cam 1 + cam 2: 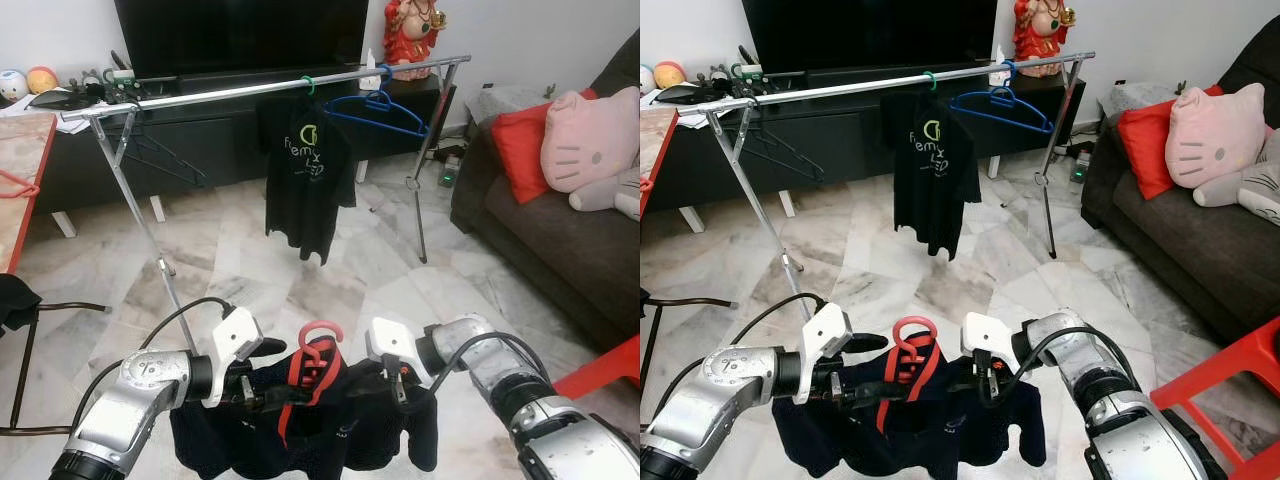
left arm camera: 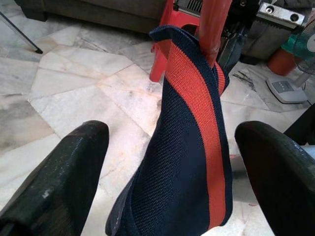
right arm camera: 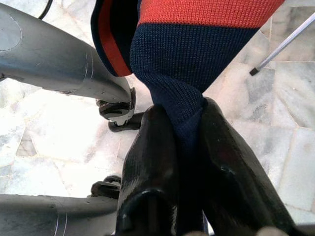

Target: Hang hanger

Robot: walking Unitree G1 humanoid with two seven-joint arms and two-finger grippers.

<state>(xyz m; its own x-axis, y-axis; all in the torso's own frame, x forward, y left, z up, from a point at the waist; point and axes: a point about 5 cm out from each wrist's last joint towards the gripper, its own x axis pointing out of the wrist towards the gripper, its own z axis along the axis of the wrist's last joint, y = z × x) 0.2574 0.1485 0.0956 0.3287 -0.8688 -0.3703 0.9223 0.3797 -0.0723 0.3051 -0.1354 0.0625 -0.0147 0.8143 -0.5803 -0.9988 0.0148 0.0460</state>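
The left gripper pinches the navy garment by its red-striped collar (image 1: 268, 384) next, since that fold stands up while the garment's lower cloth (image 1: 208, 442) hangs slack.
A navy garment (image 1: 330, 430) with a red stripe hangs on a red hanger (image 1: 318, 345), low in front of me between both arms. My right gripper (image 3: 186, 129) is shut, pinching a fold of the navy fabric (image 3: 172, 64). My left gripper (image 2: 170, 147) is open; its fingers (image 2: 59, 172) stand wide on either side of the striped cloth (image 2: 189, 113) without touching it. The red hanger's neck (image 2: 214, 24) rises beyond. Farther off stands the silver rack rail (image 1: 230, 92), carrying a black T-shirt (image 1: 305, 170) and a blue hanger (image 1: 385, 110).
A dark sofa (image 1: 540, 230) with a red cushion and a pink plush lines the right. A red plastic chair (image 1: 605, 370) sits at lower right, a table (image 1: 20, 180) at left. The black TV console (image 1: 200, 130) lies behind the rack. Spare black hangers (image 1: 160, 160) hang on the rail's left end.
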